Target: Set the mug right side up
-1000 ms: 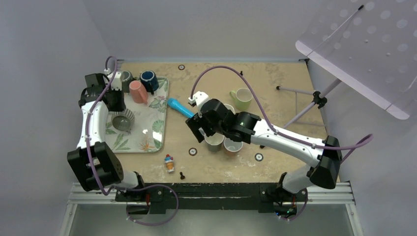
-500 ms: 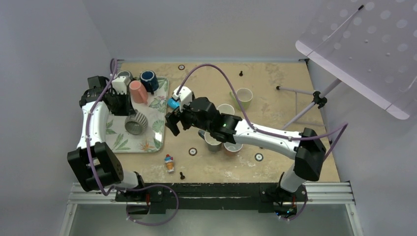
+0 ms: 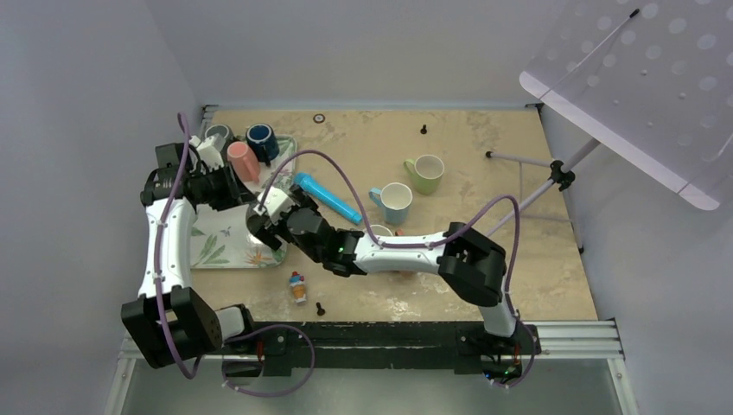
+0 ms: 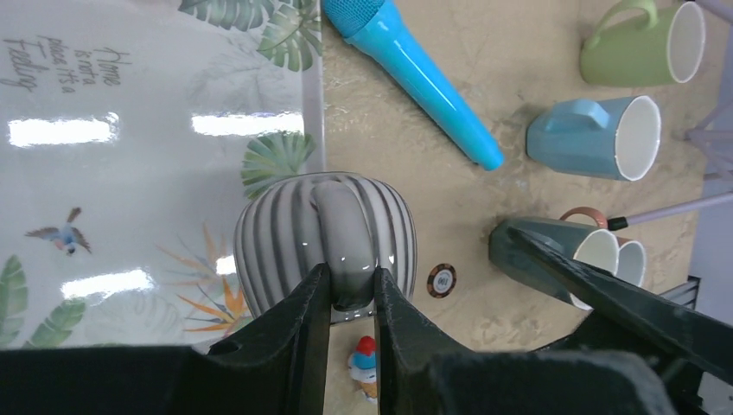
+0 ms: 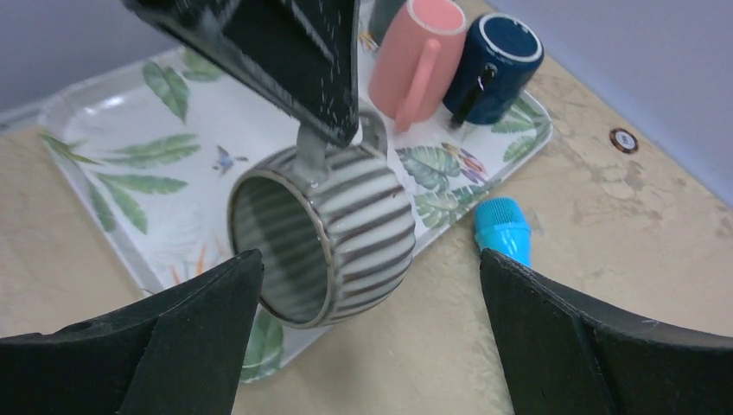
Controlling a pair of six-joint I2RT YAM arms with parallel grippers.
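The grey striped mug isn't ready to be gripped yet: both fingers of my right gripper stop short of its striped side [image 5: 372, 232]. My right gripper will move toward the mug's rim [image 5: 329, 259] before it closes.
The grey striped mug [image 5: 346, 229] hangs on its side over the right edge of the leaf-print tray [image 5: 112, 130], its mouth turned sideways. My left gripper [image 4: 350, 281] is shut on the mug's handle [image 4: 344, 226] and holds the mug [image 4: 277, 233] off the tray. My right gripper [image 5: 367, 259] is wide open, one finger on each side of the mug and not touching it. In the top view the left gripper [image 3: 233, 192] and right gripper [image 3: 258, 226] meet at the tray's right edge [image 3: 285, 194], and the mug is mostly hidden under them.
A pink mug [image 3: 243, 161], a dark blue mug [image 3: 261, 141] and a grey mug [image 3: 220, 134] stand at the tray's far end. A blue cylinder [image 3: 328, 197], blue mug [image 3: 395, 201], green mug [image 3: 425, 173] and small figurine [image 3: 297, 286] are on the table.
My left gripper has lifted the striped mug and carried it right to the tray's edge, tipping it sideways. My right arm has swung left from the table's mugs to the striped mug, jaws open.
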